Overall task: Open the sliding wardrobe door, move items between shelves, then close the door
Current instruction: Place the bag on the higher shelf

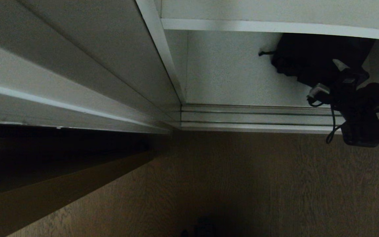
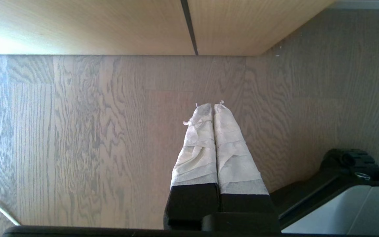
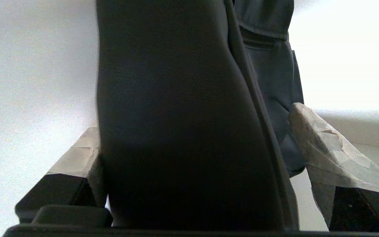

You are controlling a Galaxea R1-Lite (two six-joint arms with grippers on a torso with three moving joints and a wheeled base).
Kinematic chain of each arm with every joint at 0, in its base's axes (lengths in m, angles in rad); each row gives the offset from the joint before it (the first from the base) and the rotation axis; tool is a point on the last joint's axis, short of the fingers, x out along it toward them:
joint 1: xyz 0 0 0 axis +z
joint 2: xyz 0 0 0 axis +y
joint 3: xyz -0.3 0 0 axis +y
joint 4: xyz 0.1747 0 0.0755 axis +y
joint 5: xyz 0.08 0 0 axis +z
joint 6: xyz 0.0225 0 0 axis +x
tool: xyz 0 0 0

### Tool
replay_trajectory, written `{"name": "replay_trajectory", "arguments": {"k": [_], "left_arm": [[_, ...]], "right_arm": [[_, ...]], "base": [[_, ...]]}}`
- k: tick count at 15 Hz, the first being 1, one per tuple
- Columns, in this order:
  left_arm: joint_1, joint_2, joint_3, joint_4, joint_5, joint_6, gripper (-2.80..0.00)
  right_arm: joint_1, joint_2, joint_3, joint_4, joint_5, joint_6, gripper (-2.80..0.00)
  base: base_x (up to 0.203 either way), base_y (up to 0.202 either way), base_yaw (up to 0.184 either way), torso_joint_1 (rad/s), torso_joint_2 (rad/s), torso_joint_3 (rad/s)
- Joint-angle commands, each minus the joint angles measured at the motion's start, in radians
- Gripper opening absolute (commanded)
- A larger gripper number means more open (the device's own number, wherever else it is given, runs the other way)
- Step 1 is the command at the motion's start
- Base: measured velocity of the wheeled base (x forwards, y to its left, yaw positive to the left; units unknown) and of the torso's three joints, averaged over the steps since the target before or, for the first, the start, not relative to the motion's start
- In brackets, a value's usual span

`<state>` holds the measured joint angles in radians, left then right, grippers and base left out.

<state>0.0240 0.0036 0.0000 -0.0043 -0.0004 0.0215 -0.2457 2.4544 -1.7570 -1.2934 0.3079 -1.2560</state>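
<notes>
My right gripper is to move the bag off the wardrobe's bottom board, so next it should grab the bag by its padded panel with the piped seam (image 3: 212, 158).
The black fabric bag (image 1: 303, 56) lies on the white bottom board (image 1: 235, 75) of the open wardrobe, under a white shelf (image 1: 275, 27). My right gripper (image 1: 329, 77) reaches into the compartment from the right and stands open, its taped fingers either side of the bag (image 3: 176, 108). One finger (image 3: 84, 151) lies against the fabric; the other finger (image 3: 324, 144) stands slightly apart beside a fold. The sliding wardrobe door (image 1: 104, 49) is pushed off to the right. My left gripper (image 2: 213, 105) hangs shut and empty over the wood floor (image 2: 77, 131), out of the head view.
The door's metal floor track (image 1: 258, 117) runs along the wardrobe's front edge, with wood flooring (image 1: 258, 181) before it. A light wood-grain door (image 2: 94, 26) with a dark groove (image 2: 189, 29) faces the left wrist. Part of my own base (image 2: 347, 197) shows beside the left gripper.
</notes>
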Motion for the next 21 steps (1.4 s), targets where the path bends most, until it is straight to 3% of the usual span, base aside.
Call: {"name": "replay_trajectory", "arguments": {"k": [1,9,10,21], "left_arm": [[0.001,0.001,0.0,0.0,0.0,0.0,-2.8],[0.001,0.001,0.0,0.0,0.0,0.0,-2.8],[0.001,0.001,0.0,0.0,-0.001,0.0,-2.8],[0.001,0.001,0.0,0.0,0.0,0.0,-2.8]], "right_arm": [[-0.003,0.032,-0.082,0.014,0.0,-0.01,0.0],[-0.015,0.044,-0.094,0.103,-0.044,-0.046,0.0],[-0.014,0.046,-0.097,0.105,-0.045,-0.048,-2.8],[-0.004,0.02,-0.104,0.149,-0.104,-0.046,-2.8]], "base": [[0.0,0.0,0.0,0.0,0.0,0.0],[0.0,0.0,0.0,0.0,0.0,0.0],[0.0,0.0,0.0,0.0,0.0,0.0],[0.0,0.0,0.0,0.0,0.0,0.0]]}}
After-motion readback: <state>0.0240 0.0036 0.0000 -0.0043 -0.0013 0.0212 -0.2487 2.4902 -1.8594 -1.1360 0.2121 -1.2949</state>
